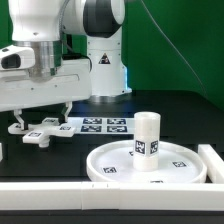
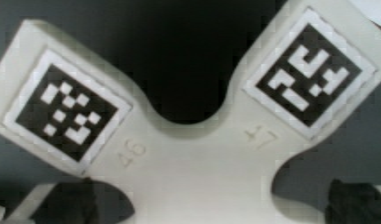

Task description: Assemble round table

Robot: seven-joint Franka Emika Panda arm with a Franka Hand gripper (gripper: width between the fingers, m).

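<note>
My gripper needs to fit the cross-shaped foot onto the short cylinder leg [image 1: 148, 134], so next it needs to grab the foot's middle where the arms meet [image 1: 46, 129].
The cross-shaped foot [image 1: 42, 131] lies flat on the black table at the exterior view's left. In the wrist view it fills the frame [image 2: 187, 150], showing two arms with square tags. My gripper [image 1: 40, 120] is down over it. Its jaws are open, with the dark fingers [image 2: 30, 205] wide apart on either side of the foot's middle [image 2: 190, 205] and a gap on each side. The round disc [image 1: 185, 160] lies at the front right. The short cylinder leg [image 1: 148, 134] stands upright on its hub.
The marker board [image 1: 102, 125] lies behind the disc, just right of the foot. A long white bar [image 1: 60, 197] runs along the front edge and another [image 1: 212, 160] along the right. The robot's base [image 1: 105, 70] stands at the back.
</note>
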